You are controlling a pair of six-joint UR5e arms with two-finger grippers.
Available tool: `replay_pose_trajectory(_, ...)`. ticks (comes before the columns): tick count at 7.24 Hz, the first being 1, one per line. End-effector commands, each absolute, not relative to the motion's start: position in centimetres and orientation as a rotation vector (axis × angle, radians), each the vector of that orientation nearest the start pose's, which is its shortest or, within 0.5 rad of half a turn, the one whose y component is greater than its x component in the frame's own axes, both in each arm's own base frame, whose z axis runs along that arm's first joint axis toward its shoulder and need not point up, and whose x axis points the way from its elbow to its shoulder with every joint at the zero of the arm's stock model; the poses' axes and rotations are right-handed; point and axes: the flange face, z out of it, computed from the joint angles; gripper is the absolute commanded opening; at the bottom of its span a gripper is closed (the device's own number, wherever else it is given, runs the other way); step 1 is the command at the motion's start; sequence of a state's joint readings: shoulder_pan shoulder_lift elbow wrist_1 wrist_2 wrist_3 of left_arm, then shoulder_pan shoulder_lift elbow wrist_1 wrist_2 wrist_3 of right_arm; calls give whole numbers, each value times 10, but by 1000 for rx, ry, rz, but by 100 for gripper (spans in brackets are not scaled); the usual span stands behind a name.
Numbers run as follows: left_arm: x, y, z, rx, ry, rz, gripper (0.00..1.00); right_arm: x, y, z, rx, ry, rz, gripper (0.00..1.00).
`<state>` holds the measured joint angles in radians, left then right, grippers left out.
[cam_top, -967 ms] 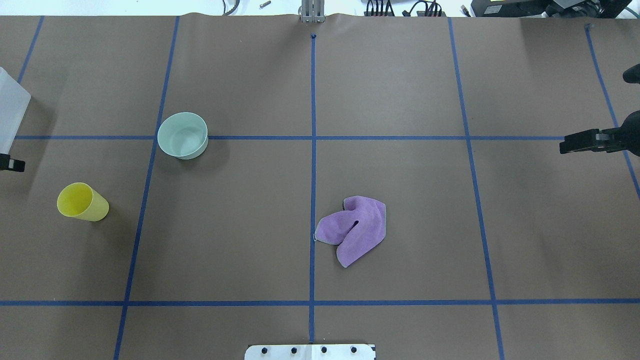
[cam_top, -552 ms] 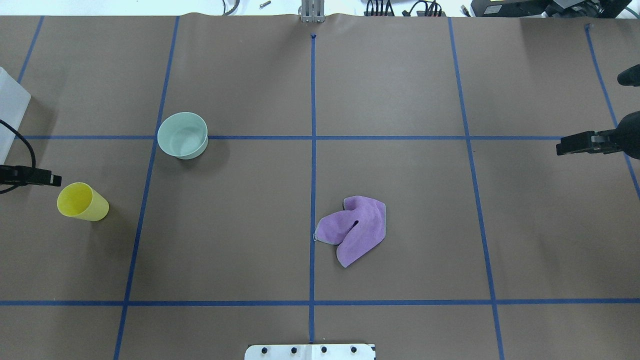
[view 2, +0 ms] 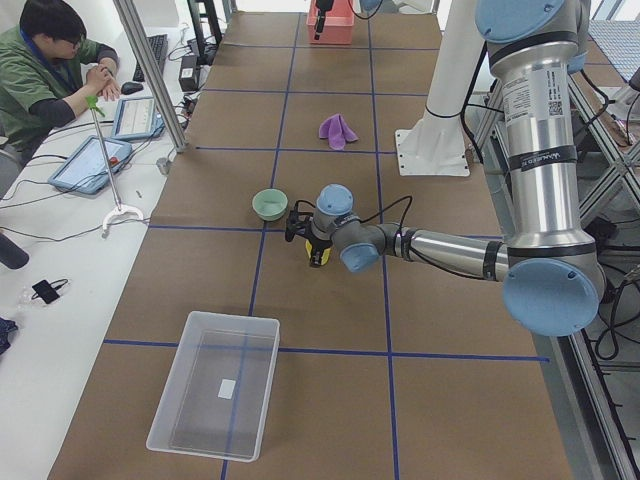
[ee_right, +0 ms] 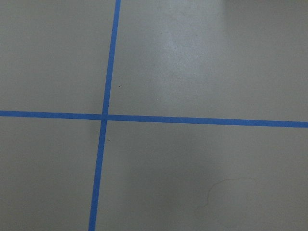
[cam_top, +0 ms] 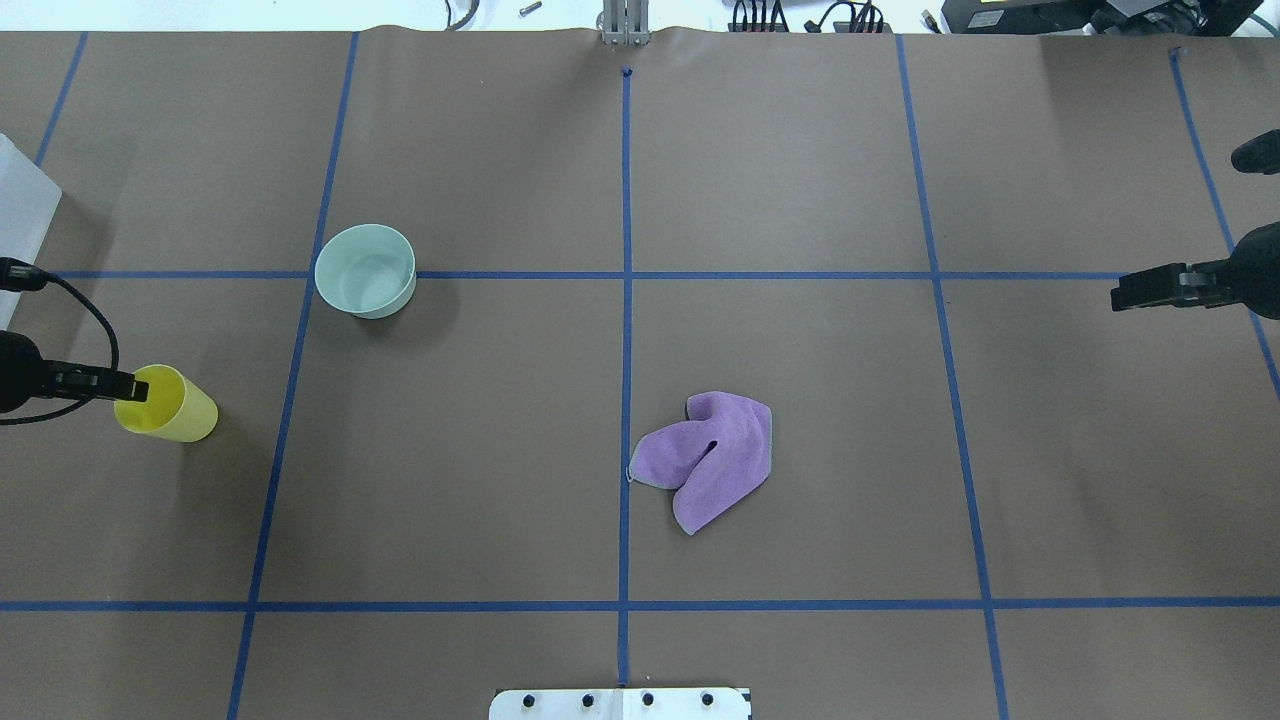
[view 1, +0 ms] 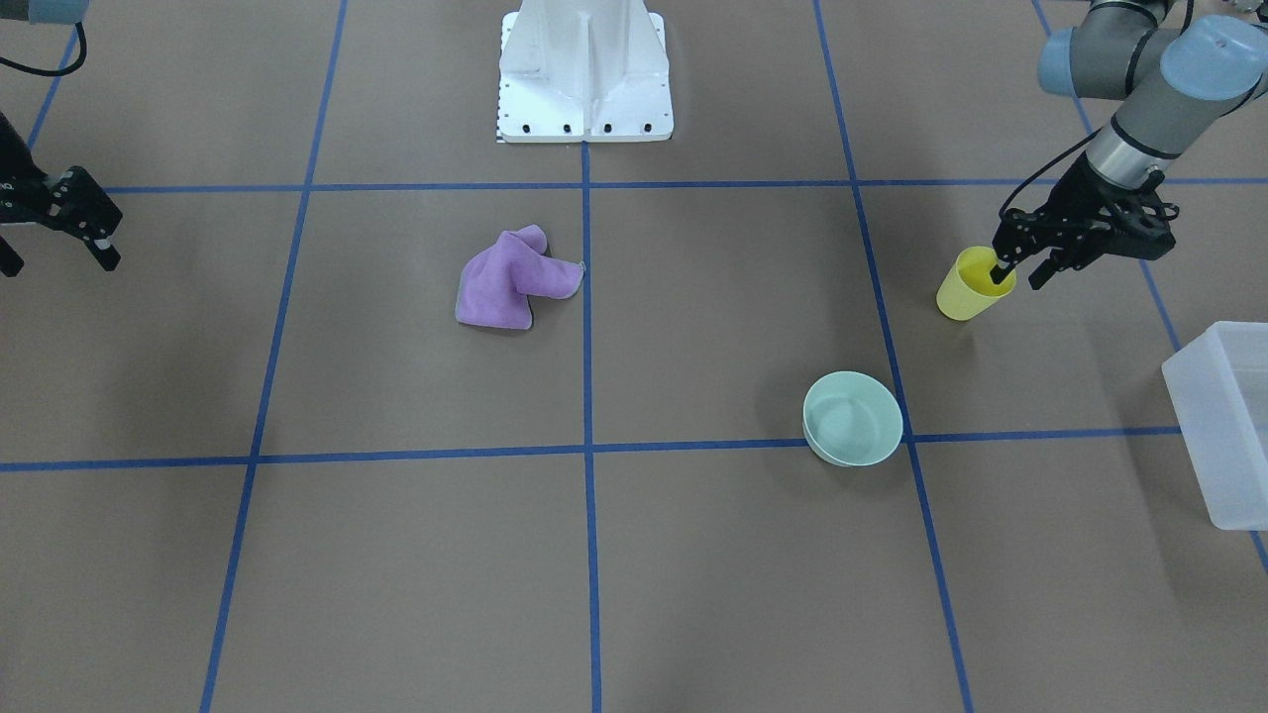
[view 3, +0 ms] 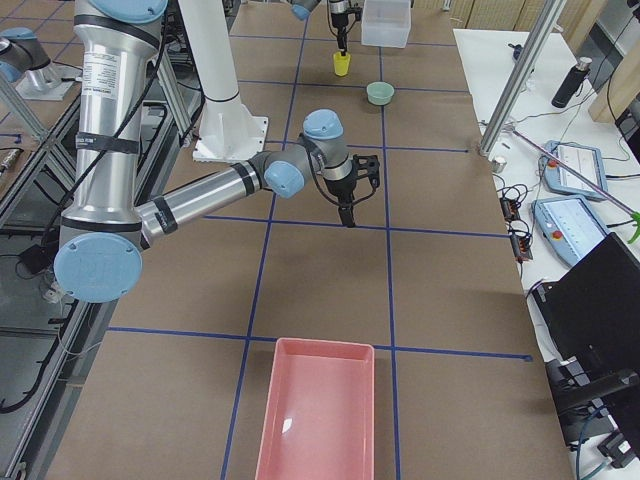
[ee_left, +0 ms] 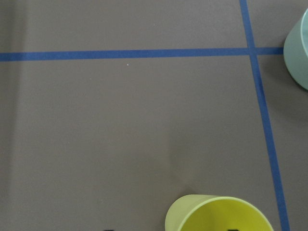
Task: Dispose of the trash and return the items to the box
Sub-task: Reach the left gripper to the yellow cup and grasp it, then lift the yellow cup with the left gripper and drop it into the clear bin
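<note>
My left gripper will next grab the yellow cup by its rim (view 1: pixel 977 251) to put it back in the box (view 1: pixel 1223 426).
The yellow cup (view 1: pixel 963 295) stands upright on the table's left side; it also shows in the overhead view (cam_top: pixel 178 412) and at the bottom of the left wrist view (ee_left: pixel 216 215). My left gripper (view 1: pixel 1018 277) is open and straddles the cup's rim, one finger inside the cup and one outside; in the overhead view the gripper (cam_top: pixel 132 389) sits over the rim. The frosted box (view 1: pixel 1223 426) sits apart at the table's far left end and holds nothing. My right gripper (view 1: pixel 59 263) is open and empty over bare table far to the right.
A mint green bowl (cam_top: pixel 365 270) stands further out from the cup. A crumpled purple cloth (cam_top: pixel 712 460) lies near the table's middle. A pink tray (view 3: pixel 315 415) sits at the right end. The white robot base (view 1: pixel 584 69) is at the near edge.
My left gripper has come in from the table's left edge and reached the yellow cup's rim. My right gripper has drifted slightly inward.
</note>
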<state>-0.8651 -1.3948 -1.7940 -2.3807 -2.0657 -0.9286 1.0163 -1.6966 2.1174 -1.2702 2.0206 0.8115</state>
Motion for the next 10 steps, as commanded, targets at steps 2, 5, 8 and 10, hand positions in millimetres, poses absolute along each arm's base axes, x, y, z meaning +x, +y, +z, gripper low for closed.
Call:
replay_pose_trajectory(2, 231, -394, 542, 252, 947, 26, 0, -155, -420, 426, 279, -779, 80, 100)
replay_pose_trajectory(5, 193, -400, 524, 259, 999, 9, 0, -156, -420, 426, 279, -778, 78, 100)
replay_pose_trajectory(8, 53, -452, 549, 352, 858, 39, 0, -158, -420, 426, 277, -779, 73, 100)
replay_pose_trajectory(10, -18, -509, 579, 354, 725, 155, 0, -161, -419, 427, 273, -779, 68, 100)
